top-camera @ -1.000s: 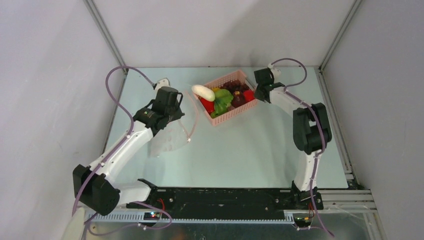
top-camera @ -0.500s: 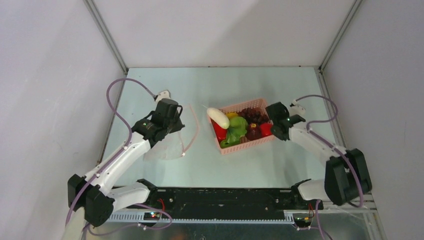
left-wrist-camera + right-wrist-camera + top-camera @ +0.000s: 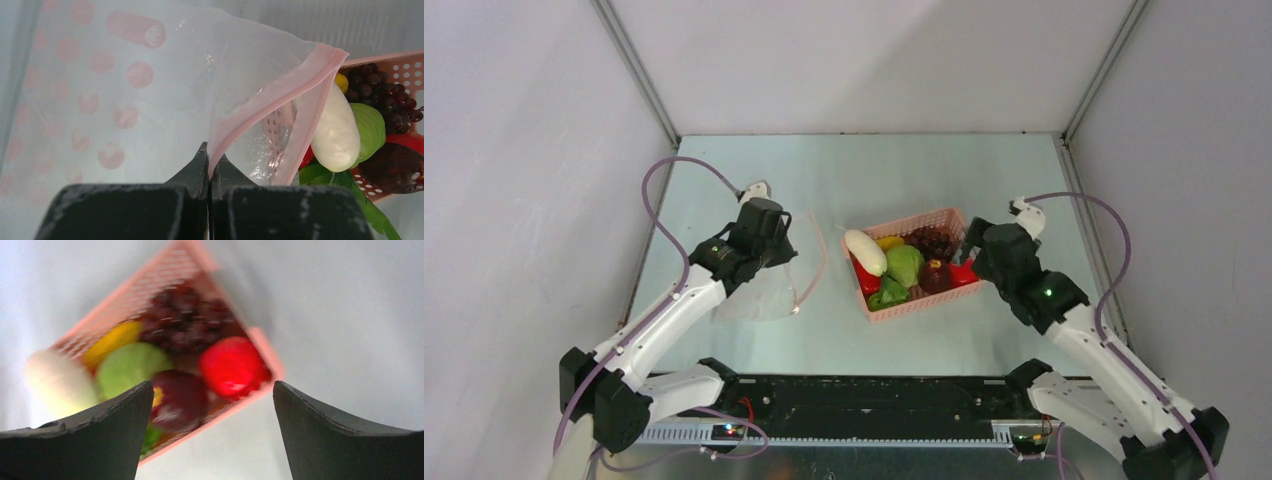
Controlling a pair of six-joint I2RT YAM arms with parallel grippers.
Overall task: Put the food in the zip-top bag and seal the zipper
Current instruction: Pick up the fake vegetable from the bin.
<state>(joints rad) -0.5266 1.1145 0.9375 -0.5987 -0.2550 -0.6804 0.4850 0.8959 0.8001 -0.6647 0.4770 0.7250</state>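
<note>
I should grip the white oblong by its green leafy end next with my right gripper, so its body stays free to enter the zip-top bag [image 3: 759, 288].
The zip-top bag [image 3: 759, 288] lies flat at the left, its mouth lifted. My left gripper [image 3: 776, 240] [image 3: 210, 156] is shut on the pink zipper [image 3: 280, 92] strip at the bag [image 3: 115, 100] mouth. The food fills a pink basket [image 3: 921, 307]: a white oblong [image 3: 865, 251] [image 3: 336, 132], a lime-green piece [image 3: 905, 265], a red piece [image 3: 231, 366], a dark maroon piece [image 3: 180, 400] and a yellow piece [image 3: 112, 340]. My right gripper [image 3: 972, 255] [image 3: 212, 385] stands open just off the basket's [image 3: 165, 272] right corner, with nothing between its fingers.
Dark grapes [image 3: 934, 240] lie at the basket's back. The basket sits mid-table, a short gap right of the bag's mouth. Grey enclosure walls close in the table on three sides. Purple cables loop over both arms.
The right arm dragged the basket from the back of the table toward the middle, then opened and let go of its rim. The left gripper kept its hold on the bag.
</note>
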